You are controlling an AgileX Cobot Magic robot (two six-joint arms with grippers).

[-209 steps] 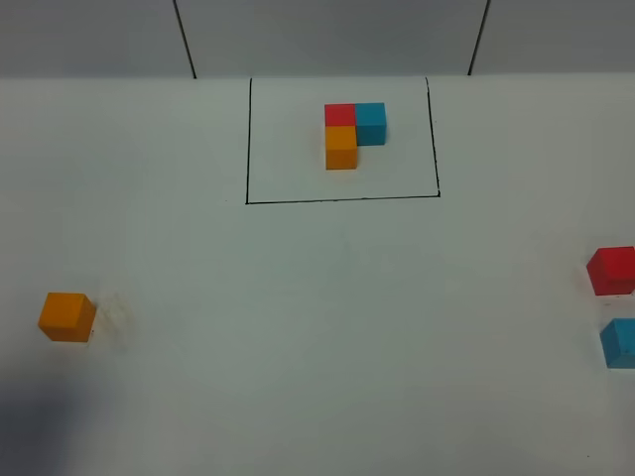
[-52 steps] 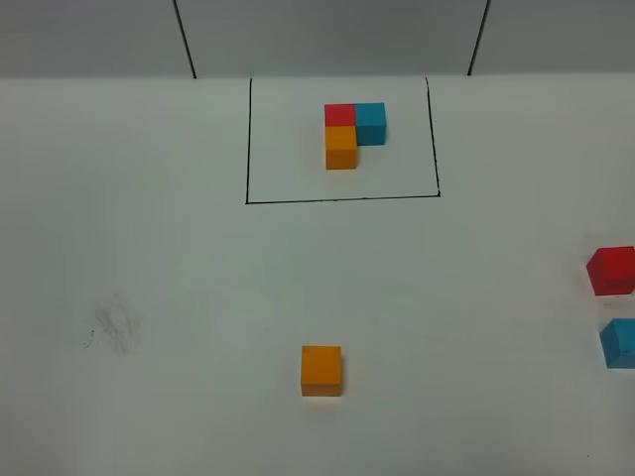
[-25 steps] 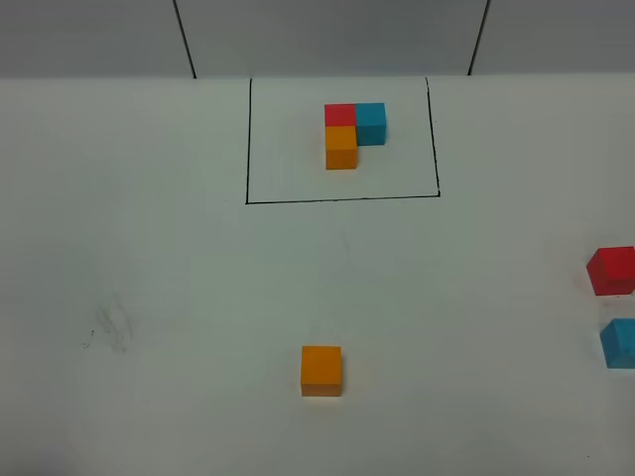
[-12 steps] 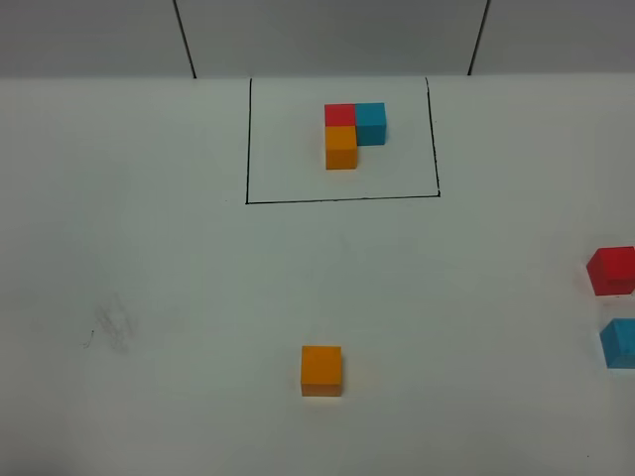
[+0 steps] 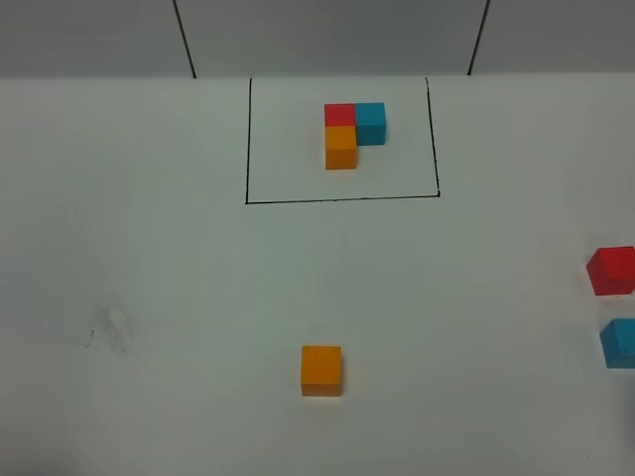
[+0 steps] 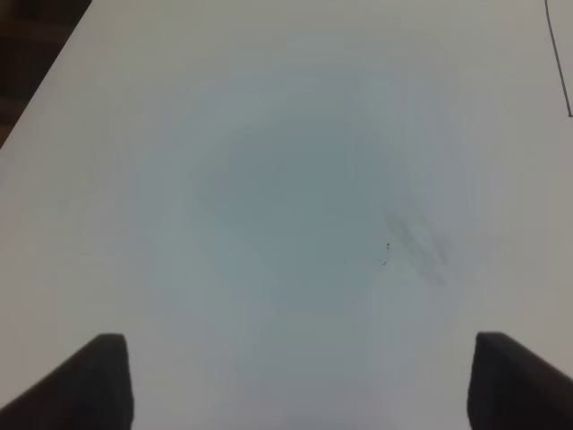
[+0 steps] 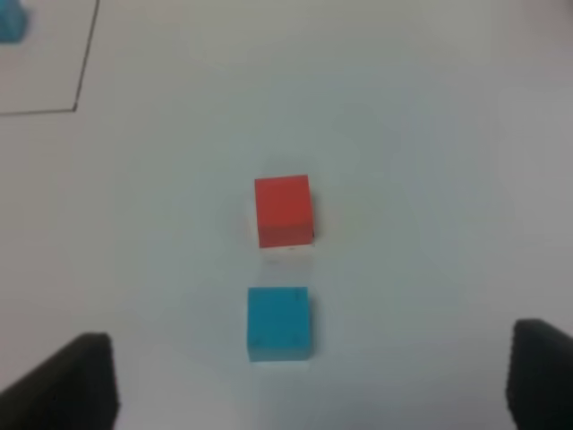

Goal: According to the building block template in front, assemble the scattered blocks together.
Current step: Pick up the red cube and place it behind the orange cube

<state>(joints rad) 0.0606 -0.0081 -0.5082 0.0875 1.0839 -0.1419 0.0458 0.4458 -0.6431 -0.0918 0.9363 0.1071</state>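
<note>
The loose red cube (image 5: pixel 611 270) should be grabbed next by its opposite sides with the right gripper, so that it can be joined to the loose orange cube (image 5: pixel 321 370).
The building block template (image 5: pixel 347 131) is an L of touching red, blue and orange cubes inside a black drawn rectangle at the far middle of the table. The loose orange cube (image 5: pixel 321 370) sits alone at the front middle. The loose red cube (image 5: pixel 611 270) and blue cube (image 5: pixel 620 343) lie apart at the right edge. In the right wrist view the red cube (image 7: pixel 283 209) and blue cube (image 7: pixel 278 322) lie below my open, empty right gripper (image 7: pixel 309 381). My left gripper (image 6: pixel 309 381) is open and empty over bare table. Neither gripper shows in the exterior view.
The white table (image 5: pixel 179 258) has a faint grey smudge (image 5: pixel 111 327) at the front left, also seen in the left wrist view (image 6: pixel 416 242). A grey wall with two black seams stands behind the table. The table's left edge (image 6: pixel 45 81) shows in the left wrist view.
The orange cube lay at the front left 8.4 s ago and now sits at the front middle. Over the last two seconds nothing has visibly moved.
</note>
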